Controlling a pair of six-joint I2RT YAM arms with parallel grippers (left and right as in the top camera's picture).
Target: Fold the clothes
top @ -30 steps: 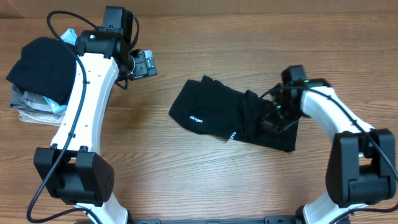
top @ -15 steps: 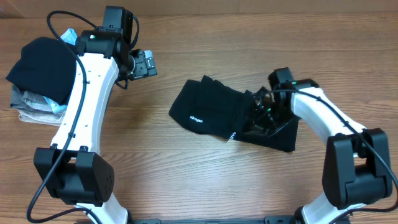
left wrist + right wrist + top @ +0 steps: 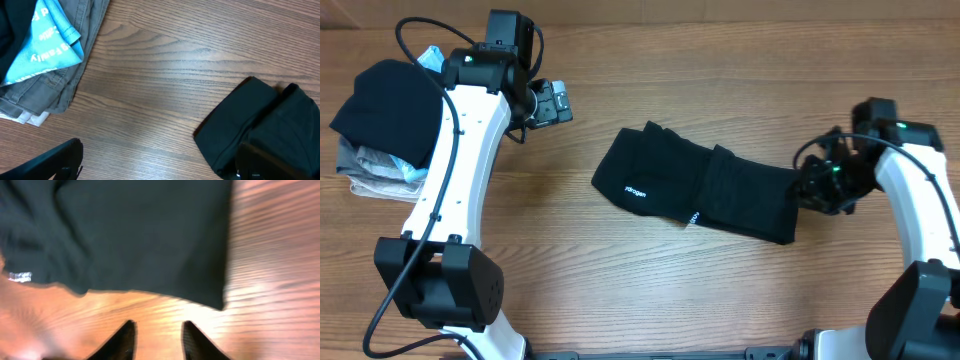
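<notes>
Next, my right gripper grips the black T-shirt (image 3: 695,185) by the shirt's end farthest from the white lettering to fold it over the shirt's lettered part.
The black T-shirt (image 3: 695,185) lies loosely bunched in a long, uneven strip in the middle of the table, small white lettering (image 3: 636,190) on its left part. It also shows in the left wrist view (image 3: 265,125) and the right wrist view (image 3: 140,235). My right gripper (image 3: 815,188) is open and empty just off the shirt's right end; its fingers (image 3: 159,330) hang over bare wood. My left gripper (image 3: 552,102) is open and empty at the back left, apart from the shirt, its fingers (image 3: 160,160) spread wide.
A pile of folded garments sits at the far left: a dark one on top (image 3: 385,105), grey and light-blue ones beneath (image 3: 380,170). The light-blue patterned garment (image 3: 47,47) and the grey one (image 3: 70,75) show in the left wrist view.
My right gripper was over the shirt's middle, let go and drew back to the right. The shirt's right part now lies flat. The left arm has not moved.
</notes>
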